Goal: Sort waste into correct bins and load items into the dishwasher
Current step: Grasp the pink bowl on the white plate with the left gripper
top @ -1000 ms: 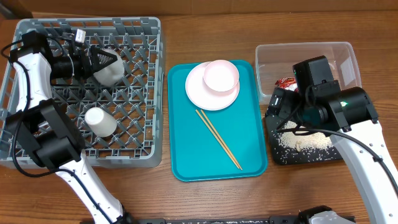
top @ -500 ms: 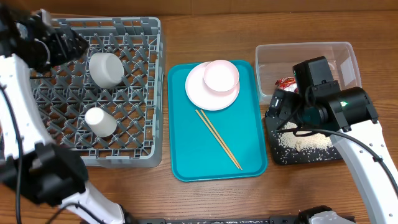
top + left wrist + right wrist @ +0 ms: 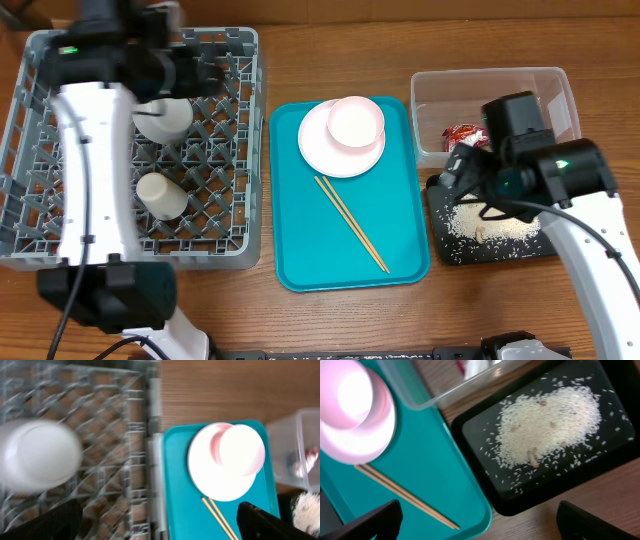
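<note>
The left gripper grabs the smaller dish by its rim (image 3: 332, 125) next, leaving its base clear to load it tilted into the rack (image 3: 60, 240).
The grey dish rack (image 3: 60, 240) holds a white bowl (image 3: 165, 118) and a small white cup (image 3: 160, 195). A large plate (image 3: 335, 152) with a smaller dish (image 3: 355, 122) on it and the chopsticks (image 3: 352, 224) lie on the teal tray. The red-and-white wrapper (image 3: 463, 134) lies in the clear tub (image 3: 500, 85). Rice (image 3: 495, 225) lies in the black tray (image 3: 445, 245). My left gripper (image 3: 160, 525) is open and empty above the rack's right rim. My right gripper (image 3: 480, 525) is open and empty above the black tray's left corner (image 3: 485, 495).
The teal tray (image 3: 300, 250) lies between the rack and the two bins. In the left wrist view the plates (image 3: 225, 460) and the rack wall (image 3: 152, 435) show blurred. Bare wooden table (image 3: 340, 60) lies behind and in front.
My left arm has left the bowl in the rack and swung from the rack's far left to its back right. My right arm has shifted slightly right.
</note>
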Motion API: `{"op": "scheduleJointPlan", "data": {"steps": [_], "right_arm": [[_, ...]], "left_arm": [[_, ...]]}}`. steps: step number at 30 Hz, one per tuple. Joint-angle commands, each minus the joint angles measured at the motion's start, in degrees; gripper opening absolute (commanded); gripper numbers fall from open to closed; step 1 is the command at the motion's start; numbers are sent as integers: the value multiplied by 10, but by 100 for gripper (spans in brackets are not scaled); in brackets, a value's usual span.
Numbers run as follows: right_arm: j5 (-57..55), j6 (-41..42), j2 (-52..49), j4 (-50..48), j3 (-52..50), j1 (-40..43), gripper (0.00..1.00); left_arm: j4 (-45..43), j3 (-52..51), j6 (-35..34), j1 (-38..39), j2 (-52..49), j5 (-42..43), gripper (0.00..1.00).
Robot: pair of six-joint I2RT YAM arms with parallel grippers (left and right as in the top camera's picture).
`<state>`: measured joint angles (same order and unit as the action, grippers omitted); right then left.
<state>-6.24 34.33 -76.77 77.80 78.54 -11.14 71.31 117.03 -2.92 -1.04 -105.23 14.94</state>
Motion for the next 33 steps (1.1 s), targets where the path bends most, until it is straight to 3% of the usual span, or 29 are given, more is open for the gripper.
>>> {"op": "scheduleJointPlan", "data": {"steps": [1, 3, 9, 14, 21, 24, 27, 28, 33], "right_arm": [[-14, 23, 3, 2, 5, 40, 100], [-14, 22, 3, 4, 5, 52, 100], [-13, -1, 3, 3, 5, 56, 100], [-13, 0, 3, 4, 5, 56, 100], [-13, -1, 3, 7, 5, 56, 100], [-13, -1, 3, 8, 5, 55, 100], [-13, -1, 3, 8, 5, 55, 100], [-13, -1, 3, 8, 5, 56, 100], [-13, -2, 3, 8, 5, 56, 100]], "left_arm": [[-16, 3, -4, 84, 0, -71, 100], [-31, 3, 3, 130, -8, -70, 100], [-115, 3, 109, 265, -94, -75, 100], [-146, 3, 181, 310, -173, -79, 100], [-155, 3, 203, 331, -266, -108, 97], [-152, 3, 200, 331, -287, -115, 84], [-151, 3, 200, 330, -293, -115, 43], [-150, 3, 194, 329, -293, -116, 34], [-126, 3, 169, 329, -294, -115, 28]]}}
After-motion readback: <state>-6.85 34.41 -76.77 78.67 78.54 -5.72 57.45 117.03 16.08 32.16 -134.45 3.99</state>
